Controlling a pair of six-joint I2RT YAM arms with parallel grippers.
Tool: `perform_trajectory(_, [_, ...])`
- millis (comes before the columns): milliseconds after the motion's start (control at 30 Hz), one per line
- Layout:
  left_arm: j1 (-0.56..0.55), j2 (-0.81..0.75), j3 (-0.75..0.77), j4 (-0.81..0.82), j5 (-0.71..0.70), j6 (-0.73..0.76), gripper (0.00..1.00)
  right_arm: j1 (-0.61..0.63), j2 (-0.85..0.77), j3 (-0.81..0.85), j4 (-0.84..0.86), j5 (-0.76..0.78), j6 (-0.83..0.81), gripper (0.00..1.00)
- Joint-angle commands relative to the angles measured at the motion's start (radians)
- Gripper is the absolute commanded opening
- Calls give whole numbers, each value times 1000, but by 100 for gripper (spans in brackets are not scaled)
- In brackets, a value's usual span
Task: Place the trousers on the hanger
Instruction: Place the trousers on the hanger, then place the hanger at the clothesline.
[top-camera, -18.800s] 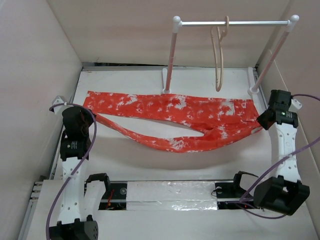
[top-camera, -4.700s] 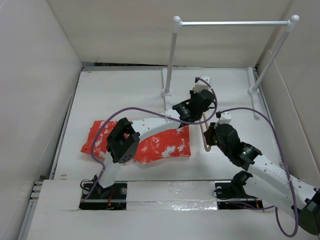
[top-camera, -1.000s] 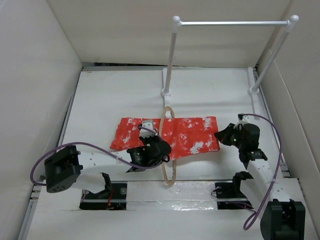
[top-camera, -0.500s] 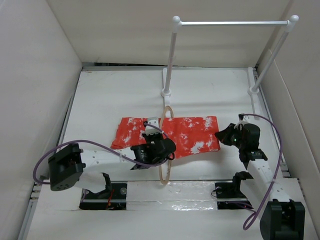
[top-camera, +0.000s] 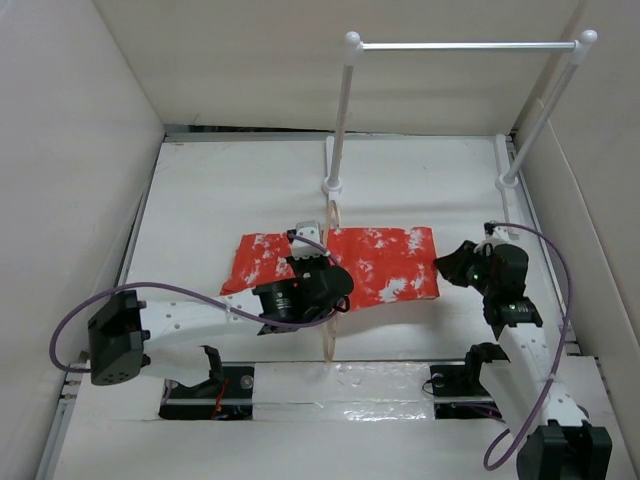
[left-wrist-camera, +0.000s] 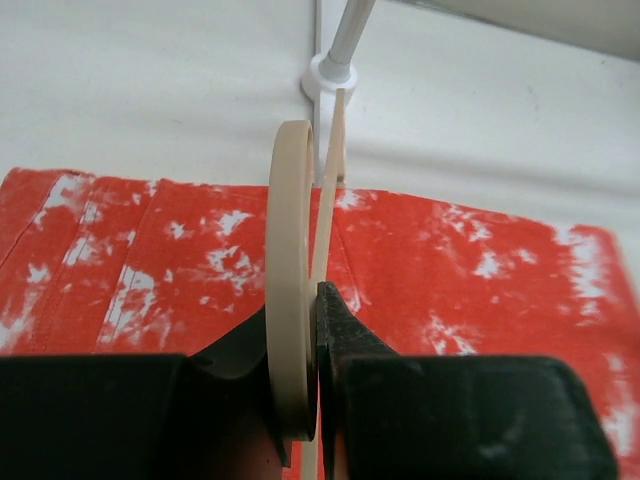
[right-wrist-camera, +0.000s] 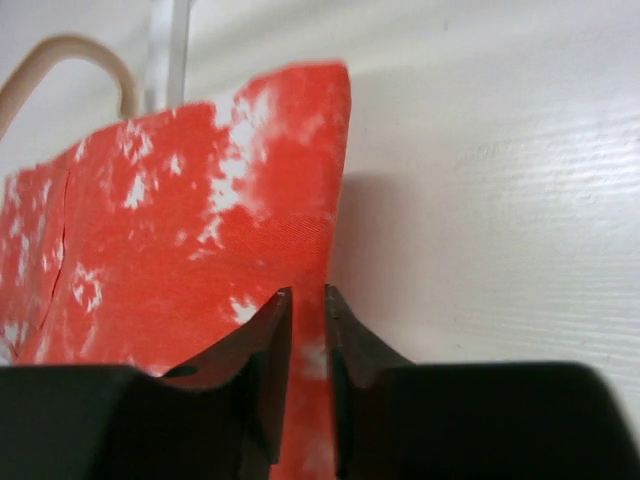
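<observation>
I next need to grab the hanger (top-camera: 329, 345) with my right gripper, as the trousers (top-camera: 435, 265) already run through it, so that I can carry them to the clothesline.
The red-orange trousers (top-camera: 385, 262), blotched with white, lie folded flat on the table and pass through the pale beige hanger (top-camera: 329, 345). The hanger stands upright, edge-on to the top camera. My left gripper (top-camera: 335, 295) is shut on the hanger's thick curved part (left-wrist-camera: 291, 260), pinched between the jaws (left-wrist-camera: 305, 300), with the trousers (left-wrist-camera: 480, 280) spread behind it. My right gripper (top-camera: 447, 268) sits at the trousers' right edge. Its jaws (right-wrist-camera: 308, 295) stand slightly apart, with the fabric edge (right-wrist-camera: 180, 230) showing in the narrow gap. The hanger's curve (right-wrist-camera: 60, 48) shows far left in the right wrist view.
The white two-post rail rack (top-camera: 465, 45) stands at the back, its left post base (top-camera: 333, 186) just beyond the hanger's far end. Pale walls enclose the table on the left, back and right. The arm bases line the near edge.
The left gripper has turned the hanger from tilted to upright and edge-on. The right gripper's jaws, shut on the trousers' edge before, have parted a little.
</observation>
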Motion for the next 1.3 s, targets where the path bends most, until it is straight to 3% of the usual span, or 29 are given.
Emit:
perform_trajectory(0, [4, -103, 67, 33, -106, 97, 0, -20, -55, 130, -39, -22, -19, 28])
perform_trajectory(133, [4, -140, 87, 111, -89, 167, 0, 25, -104, 206, -113, -18, -8, 57])
perform_trajectory(233, [4, -134, 148, 112, -89, 212, 0, 89, -133, 269, -150, 15, 8, 69])
perform_trajectory(433, [4, -96, 280, 93, -40, 269, 0, 279, -150, 302, -53, -30, 152, 69])
perform_trajectory(600, [4, 2, 435, -36, -11, 238, 0, 618, -131, 282, 62, 163, 280, 72])
perform_trajectory(800, [4, 58, 461, -13, 43, 246, 0, 963, 53, 346, 183, 407, 300, 71])
perform_trajectory(1100, [4, 84, 510, -36, 75, 241, 0, 1057, 187, 314, 307, 507, 395, 63])
perform_trajectory(1267, [4, 107, 555, -73, 83, 232, 0, 1093, 202, 253, 409, 513, 465, 48])
